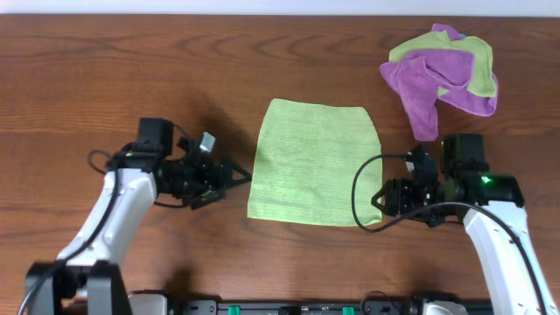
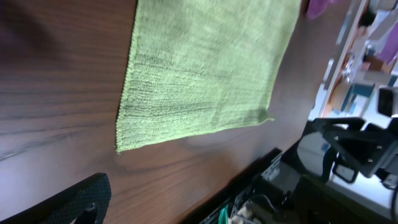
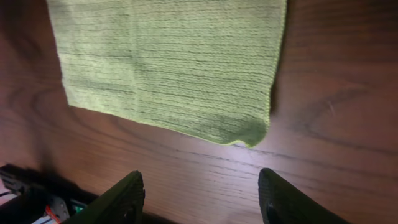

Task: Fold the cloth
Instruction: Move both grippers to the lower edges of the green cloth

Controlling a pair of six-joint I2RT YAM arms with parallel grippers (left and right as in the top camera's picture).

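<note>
The left gripper grabs the near corner of the light green cloth beside it next, to fold the cloth's near edge over its far half.
A light green cloth (image 1: 315,162) lies flat and unfolded in the middle of the table. It also shows in the left wrist view (image 2: 205,68) and in the right wrist view (image 3: 168,62). My left gripper (image 1: 233,181) is open and empty, just left of the cloth's near left corner; both of its fingers (image 2: 74,202) show in the left wrist view. My right gripper (image 1: 380,201) is open and empty, just right of the cloth's near right corner. Its fingers (image 3: 200,190) hover over bare wood a little short of that corner.
A crumpled pile of purple and green cloths (image 1: 442,74) lies at the far right of the wooden table (image 1: 131,70). The table's front edge (image 1: 280,297), with the arm bases, runs close behind both grippers.
</note>
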